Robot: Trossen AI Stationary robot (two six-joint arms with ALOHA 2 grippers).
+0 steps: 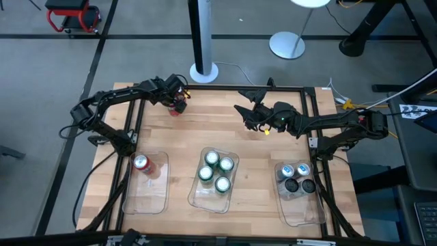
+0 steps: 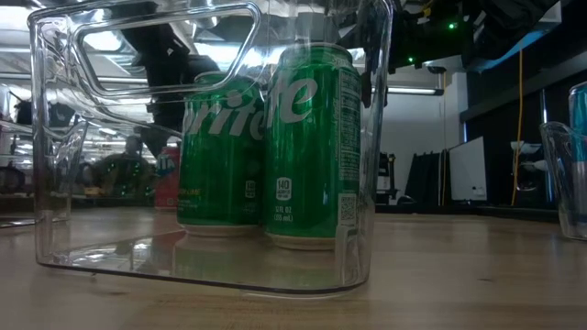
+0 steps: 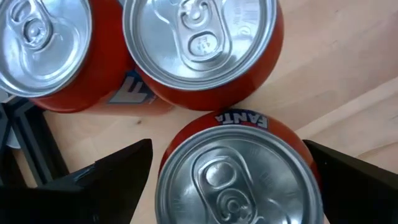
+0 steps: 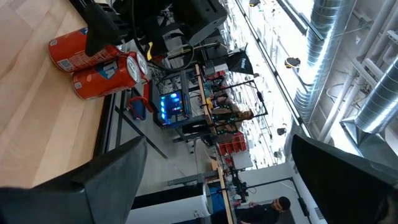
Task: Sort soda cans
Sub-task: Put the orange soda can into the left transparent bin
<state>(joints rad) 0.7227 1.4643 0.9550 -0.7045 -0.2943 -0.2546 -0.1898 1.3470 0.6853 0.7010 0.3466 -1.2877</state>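
The fingers of my left gripper stand beside the top rim of the nearest Fanta can (image 3: 239,177), so I should close them, and they would hold the can.
Three red Fanta cans (image 3: 199,43) stand upright on the wood near the table's far left. My left gripper (image 3: 227,149) hovers over them, pointing down, open; its fingers stand on either side of the nearest can (image 3: 239,180), and no touch shows. In the high view my left gripper (image 1: 179,101) hides most of these cans (image 1: 175,109). One red can (image 1: 141,162) stands in the left tray. Several green cans (image 1: 215,171) stand in the middle tray, and several silver or dark ones (image 1: 297,176) in the right tray. My right gripper (image 1: 244,113) hangs open and empty over the table's far middle.
Three clear plastic trays lie along the near side: left (image 1: 147,195), middle (image 1: 205,201), right (image 1: 304,208). In the low view the middle tray's wall (image 2: 55,183) fills the picture. A black frame rail (image 1: 273,87) runs along the far edge. Bare wood lies between the arms.
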